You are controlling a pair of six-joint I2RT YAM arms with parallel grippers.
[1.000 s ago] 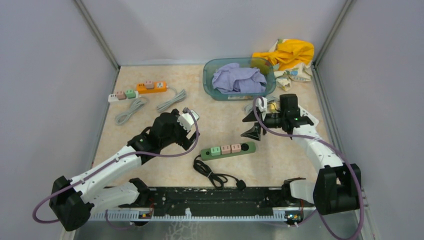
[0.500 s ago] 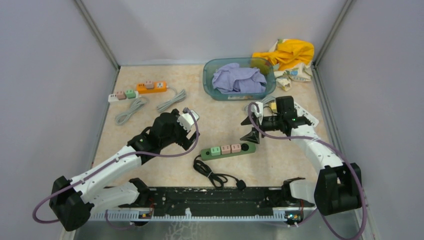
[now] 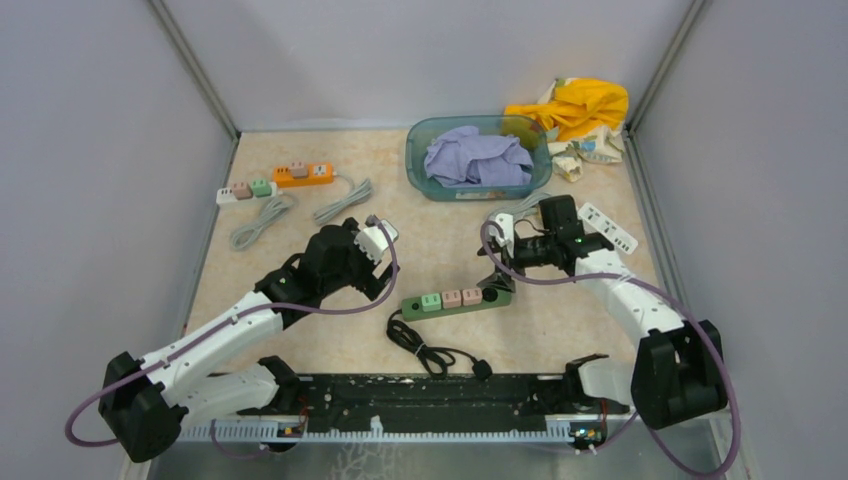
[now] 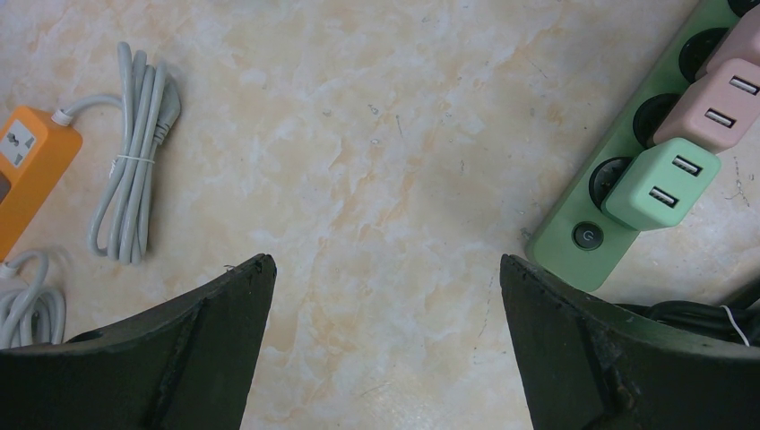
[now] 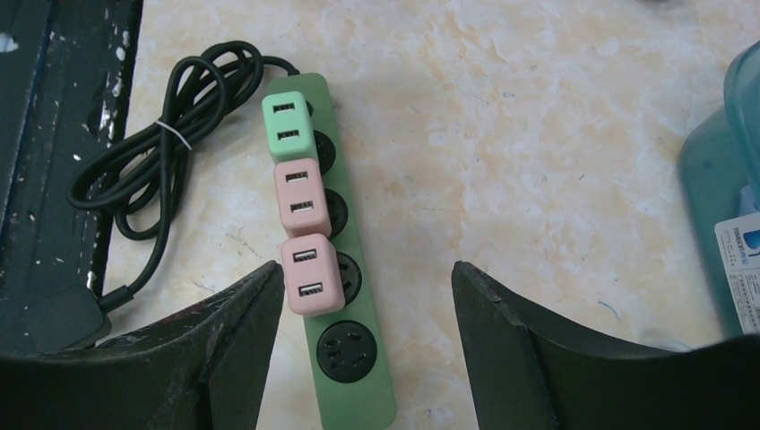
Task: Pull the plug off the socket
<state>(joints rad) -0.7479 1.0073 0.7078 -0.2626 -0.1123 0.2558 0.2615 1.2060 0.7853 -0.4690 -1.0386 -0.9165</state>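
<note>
I need to pull off the pink plug beside the empty socket, so my right gripper should next grab it by its sides that face the long edges of the power strip.
A green power strip lies on the marble table centre, also in the right wrist view and left wrist view. It holds one green USB plug and two pink USB plugs. Its black cord coils toward the near edge. My right gripper is open, hovering over the strip's right end, its fingers straddling the empty socket and nearest pink plug. My left gripper is open and empty, left of the strip.
An orange power strip and a white one with grey cords lie at the back left. A teal basin with purple cloth stands at the back; yellow cloth lies behind it. Another white strip lies right.
My right gripper has moved left and down toward the green strip's right end. The left arm has not moved.
</note>
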